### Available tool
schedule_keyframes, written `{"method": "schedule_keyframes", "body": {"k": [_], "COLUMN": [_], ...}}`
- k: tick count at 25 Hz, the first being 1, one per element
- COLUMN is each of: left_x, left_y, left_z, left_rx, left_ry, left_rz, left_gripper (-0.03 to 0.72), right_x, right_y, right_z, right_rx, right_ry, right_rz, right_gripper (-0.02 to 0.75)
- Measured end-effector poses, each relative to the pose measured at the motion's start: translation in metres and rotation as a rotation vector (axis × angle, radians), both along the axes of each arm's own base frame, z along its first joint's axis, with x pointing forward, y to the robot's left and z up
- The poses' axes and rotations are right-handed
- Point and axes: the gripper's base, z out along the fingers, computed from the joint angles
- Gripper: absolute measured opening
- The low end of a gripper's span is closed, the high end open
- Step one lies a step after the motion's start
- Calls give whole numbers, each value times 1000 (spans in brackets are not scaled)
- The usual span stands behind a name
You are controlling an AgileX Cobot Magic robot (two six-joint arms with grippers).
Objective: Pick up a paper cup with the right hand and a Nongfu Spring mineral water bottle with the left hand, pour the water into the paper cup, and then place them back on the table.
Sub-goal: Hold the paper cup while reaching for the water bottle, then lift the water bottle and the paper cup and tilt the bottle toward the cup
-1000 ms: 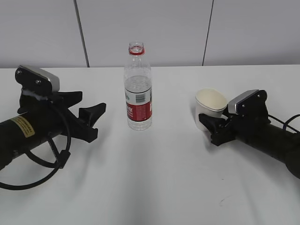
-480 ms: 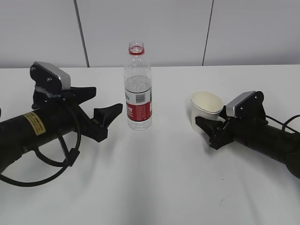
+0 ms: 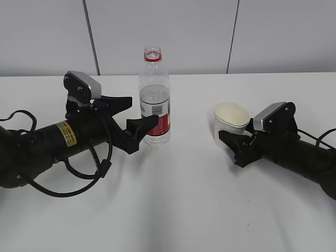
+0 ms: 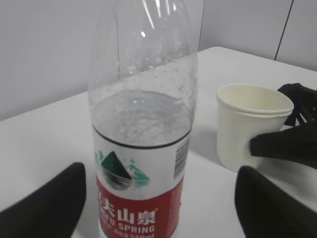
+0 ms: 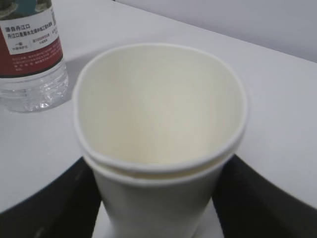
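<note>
The bottle has to pour into the cup, so next my left gripper will pick it up by its labelled body (image 3: 157, 121) and leave the bottle's opening (image 3: 153, 52) free.
The clear Nongfu Spring bottle (image 3: 154, 105) stands upright and uncapped on the white table (image 3: 178, 210), with water (image 4: 141, 119) up to just above its red-and-white label. My left gripper (image 3: 144, 109) is open, one black finger (image 4: 44, 208) on each side of the bottle's (image 4: 141, 148) lower body, with gaps on both sides. My right gripper (image 3: 231, 140) is shut on the cream paper cup (image 3: 231, 119), which leans toward the right. In the right wrist view the fingers (image 5: 44, 208) press both sides of the empty cup (image 5: 158, 124), and its rim is squeezed slightly oval.
A grey panelled wall (image 3: 184, 31) runs behind the table's far edge. A small dark scuff mark (image 3: 252, 224) lies on the tabletop at the front right. The left arm's looped black cable (image 3: 79, 184) hangs from the arm above the table at the left.
My left arm has moved right, bringing its open jaws to either side of the bottle. The right gripper shifted the cup slightly left and tilted it, then held still.
</note>
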Motion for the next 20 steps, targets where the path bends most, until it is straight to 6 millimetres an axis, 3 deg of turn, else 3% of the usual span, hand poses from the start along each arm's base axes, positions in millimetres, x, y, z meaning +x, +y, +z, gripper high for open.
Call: {"method": "schedule_keyframes", "body": {"k": [10,20], "left_x": [22,47], "left_y": [-9,-19], "left_z": [-20,-28], "left_rx": [-34,-55], "left_ry": [28,5], "left_rz": [0,-1], "left_gripper": [573,575], "right_x": [0,0], "right_y": [0,0], "right_z": [0,0], "right_rx": [0,2], "right_ry": [0,1], "right_rz": [0,0], "right_gripper": [486,486]}}
